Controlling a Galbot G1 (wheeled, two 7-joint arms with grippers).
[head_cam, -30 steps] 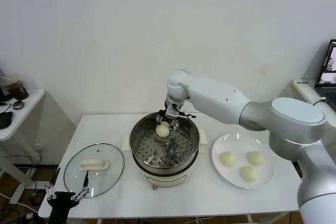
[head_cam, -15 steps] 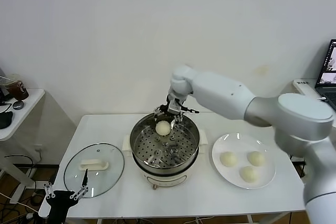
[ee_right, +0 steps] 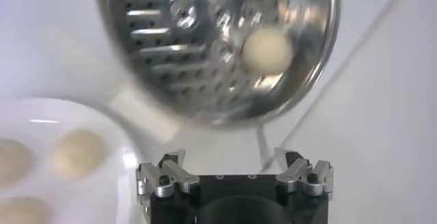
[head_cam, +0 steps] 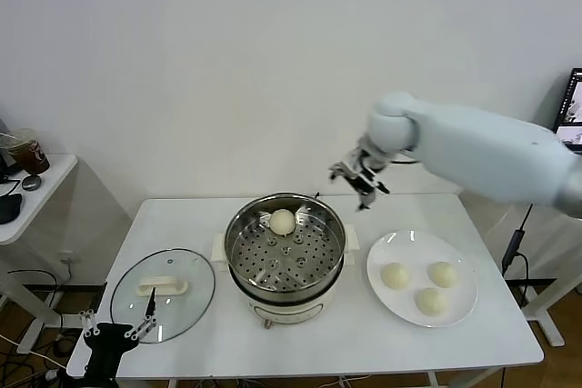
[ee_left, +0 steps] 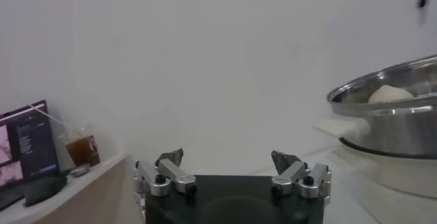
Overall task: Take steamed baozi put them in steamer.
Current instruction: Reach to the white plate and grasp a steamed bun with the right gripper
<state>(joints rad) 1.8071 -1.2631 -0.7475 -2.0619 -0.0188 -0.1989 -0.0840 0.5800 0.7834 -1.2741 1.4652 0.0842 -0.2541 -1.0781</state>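
Observation:
The plate's baozi nearest the steamer should be gripped next by its rounded sides with my right gripper, so that it can be added to the steamer.
One pale baozi (head_cam: 283,221) lies on the perforated tray at the back of the steel steamer (head_cam: 244,241), mid-table; the right wrist view looks down on that baozi (ee_right: 267,50) and the steamer (ee_right: 147,75). Three more baozi (head_cam: 394,275) (head_cam: 443,273) (head_cam: 429,300) rest on a white plate (head_cam: 400,244) to the steamer's right. My right gripper (head_cam: 358,178) hovers open and empty in the air between steamer and plate, above the table's back edge. My left gripper (head_cam: 116,333) is parked open above the table's front left corner, its fingers (ee_left: 169,158) bare.
A round glass lid (head_cam: 136,311) with a white handle lies flat left of the steamer. A side table (head_cam: 36,195) with a cup stands at far left. A laptop (head_cam: 570,111) sits at far right. The wall is close behind the table.
My right gripper opened and let the baozi go onto the steamer's tray, then rose and swung right, away from the pot. The left arm stayed put.

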